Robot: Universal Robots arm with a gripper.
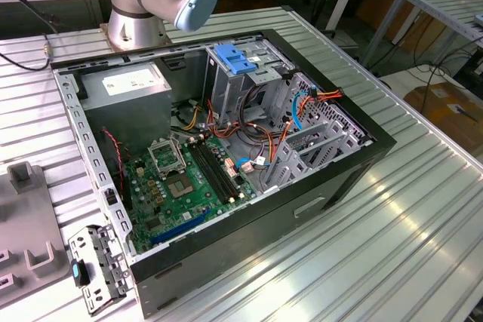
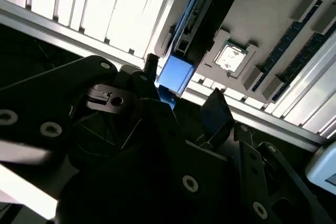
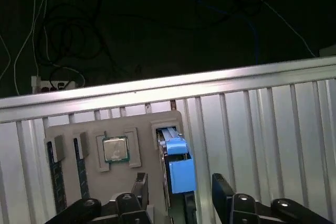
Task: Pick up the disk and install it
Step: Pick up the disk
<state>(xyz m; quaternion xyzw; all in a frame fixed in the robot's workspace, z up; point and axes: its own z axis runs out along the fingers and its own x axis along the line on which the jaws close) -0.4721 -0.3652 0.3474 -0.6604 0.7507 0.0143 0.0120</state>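
I will grab the disk across its blue plastic bar (image 3: 182, 176) with my gripper next. The disk's lower part is in the tray's slot (image 3: 166, 124).
The disk (image 3: 177, 169) stands on edge in a slot of a grey holder tray (image 3: 147, 145), its blue plastic rail facing the camera in the first wrist view. My gripper (image 3: 181, 195) hovers over it, open, with one dark finger on each side of the blue rail and a gap to either finger. In the second wrist view the disk's blue end (image 2: 176, 74) sits between the same two fingers of the gripper (image 2: 184, 90). The robot's base (image 1: 136, 5) stands behind the open computer case (image 1: 317, 209).
A drive cage with a blue latch (image 1: 238, 58), a grey power-supply box (image 1: 128, 84) and the motherboard (image 1: 185, 179) are inside the case. The tray also holds a processor chip (image 3: 115, 149) and memory sticks (image 3: 55, 166). The table edge (image 3: 157, 90) runs just beyond the tray.
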